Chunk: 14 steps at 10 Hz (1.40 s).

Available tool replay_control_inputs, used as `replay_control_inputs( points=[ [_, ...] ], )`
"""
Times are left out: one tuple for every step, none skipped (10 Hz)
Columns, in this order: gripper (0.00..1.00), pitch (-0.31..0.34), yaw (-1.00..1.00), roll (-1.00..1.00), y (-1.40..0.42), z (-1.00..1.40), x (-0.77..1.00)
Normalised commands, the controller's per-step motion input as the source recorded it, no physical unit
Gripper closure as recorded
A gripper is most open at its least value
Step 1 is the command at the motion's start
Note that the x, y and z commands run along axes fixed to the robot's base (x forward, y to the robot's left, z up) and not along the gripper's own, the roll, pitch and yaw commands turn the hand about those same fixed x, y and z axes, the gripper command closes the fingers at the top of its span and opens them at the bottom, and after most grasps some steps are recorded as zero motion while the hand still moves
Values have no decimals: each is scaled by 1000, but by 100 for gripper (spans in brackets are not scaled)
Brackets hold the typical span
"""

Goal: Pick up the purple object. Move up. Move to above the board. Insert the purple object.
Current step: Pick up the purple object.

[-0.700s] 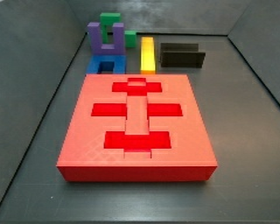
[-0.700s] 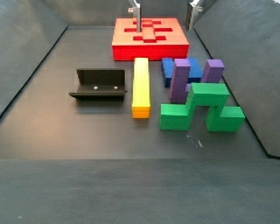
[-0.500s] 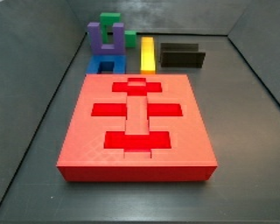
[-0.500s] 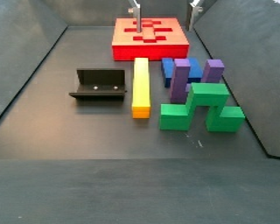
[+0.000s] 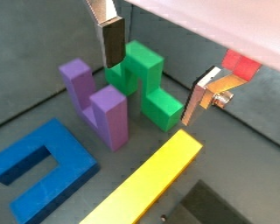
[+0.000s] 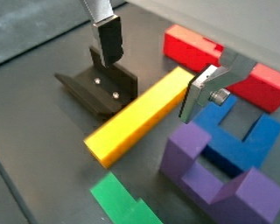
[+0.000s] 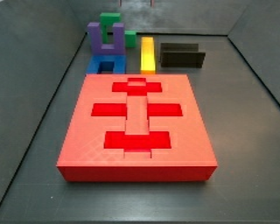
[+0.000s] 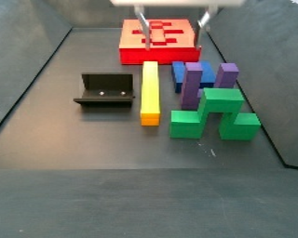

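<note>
The gripper will grab the purple object by one upright prong (image 7: pixel 118 31) (image 5: pixel 108 102) next, so that it can insert the object.
The purple object (image 8: pixel 192 84) stands with its two prongs up beside the green stepped block (image 8: pixel 214 113), past the end of the red board (image 8: pixel 160 37). It also shows in a side view (image 7: pixel 104 41) and in both wrist views (image 5: pixel 95 101) (image 6: pixel 219 175). The board fills the middle of a side view (image 7: pixel 136 122). My gripper (image 8: pixel 173 19) is open and empty, high over the pieces, past the board's end. In a wrist view the gripper (image 5: pixel 157 68) has the green block (image 5: pixel 143 79) below its jaws, with the purple object beside it. Nothing is between the fingers (image 6: pixel 108 39).
A yellow bar (image 8: pixel 149 91) lies between the black fixture (image 8: pixel 104 90) and a blue block (image 8: pixel 189 72). The green block stands close to the purple object. Grey walls enclose the floor on all sides.
In a side view the gripper's fingers have come down a little. No piece has moved.
</note>
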Motion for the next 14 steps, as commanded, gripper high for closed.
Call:
replay_control_inputs(
  points=[
    [0, -250, 166, -31, -17, -366, -451],
    [0, -279, 189, -77, -37, -226, -414],
    [0, -216, 111, -29, -49, -114, -311],
    [0, -194, 0, -37, -77, 11, -377],
    [0, -116, -151, 0, -26, 0, -89],
    [0, -140, -440, 0, 0, -131, 0],
    [0, -141, -494, 0, 0, -174, 0],
    [0, -176, -434, -23, 0, -137, 17],
    [0, -163, -120, -63, 0, -86, -49],
    [0, -119, 0, -29, 0, -91, -6],
    [0, -114, 0, -13, 0, -154, 0],
    [0, -121, 0, 0, 0, -306, 0],
    [0, -127, 83, 0, 0, -394, 0],
    [0, -133, 97, 0, 0, -349, 0]
  ],
)
